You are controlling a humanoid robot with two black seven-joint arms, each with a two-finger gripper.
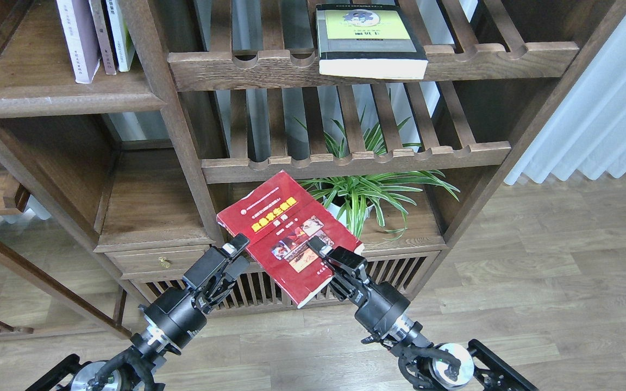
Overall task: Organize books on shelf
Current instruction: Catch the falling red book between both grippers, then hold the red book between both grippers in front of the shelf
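My left gripper will grab the red book by its edge (231,224) beside the yellow title next. Then it will carry the book to the shelf.
The red book (283,231) with a yellow title and photos is held tilted in the air in front of the lower rack. My right gripper (321,252) is shut on its lower right part. My left gripper (237,255) is open, with its fingertips right at the book's left edge. The thick grey-black book (370,41) with a yellow-green panel lies flat on the top slatted rack. The pale lavender-white book (77,38) stands upright on the solid dark-brown shelf (63,100) at the upper left.
Two more thin books (114,32) stand beside the lavender one. A green spider plant (370,193) sits in the compartment behind the red book. Two slatted racks (356,160) span the middle. A slatted cabinet door (248,293) is below, and a white curtain (601,108) hangs at the right.
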